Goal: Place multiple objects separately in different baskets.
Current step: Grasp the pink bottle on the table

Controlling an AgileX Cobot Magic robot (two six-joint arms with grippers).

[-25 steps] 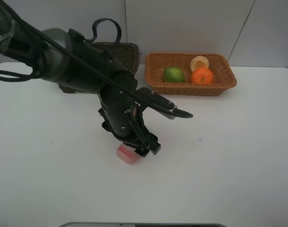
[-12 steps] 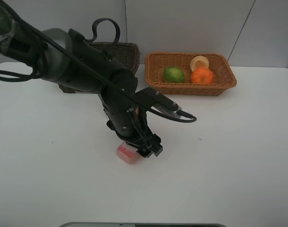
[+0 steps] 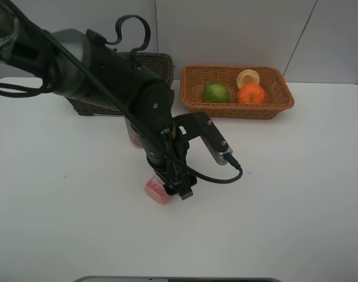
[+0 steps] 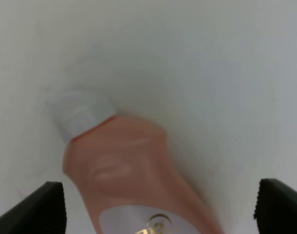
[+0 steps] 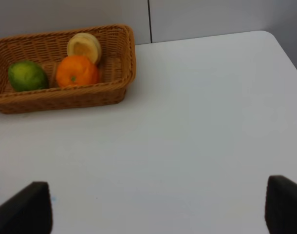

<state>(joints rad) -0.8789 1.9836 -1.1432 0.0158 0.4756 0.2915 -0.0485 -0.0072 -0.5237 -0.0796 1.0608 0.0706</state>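
Observation:
My left gripper grabs the pink bottle by its body [image 4: 134, 180] below the white cap [image 4: 83, 113] next, to place it in a basket.
A pink white-capped bottle [image 3: 156, 191] lies on its side on the white table. My left gripper [image 3: 174, 188] hangs low over it, open. In the left wrist view the bottle [image 4: 124, 170] lies between the two black fingertips [image 4: 46, 209], its white cap [image 4: 80, 114] pointing away, and neither tip touches it. The light tan basket [image 3: 237, 111] holds a green citrus fruit [image 3: 216, 92], an orange [image 3: 250, 93] and a yellowish round fruit [image 3: 247, 77]. The dark brown basket [image 3: 158, 64] sits behind the left arm, mostly hidden. My right gripper [image 5: 157, 207] is open over bare table, holding nothing.
A pale mauve shape [image 3: 133, 134] shows just behind the left arm. The right wrist view shows the tan basket [image 5: 65, 97] with its fruit and the table's far right edge [image 5: 285, 53]. A cable [image 3: 226, 176] loops off the left wrist.
The left wrist has turned and dropped closer over the pink bottle, and its cable has swung down. The bottle and the fruit have stayed put.

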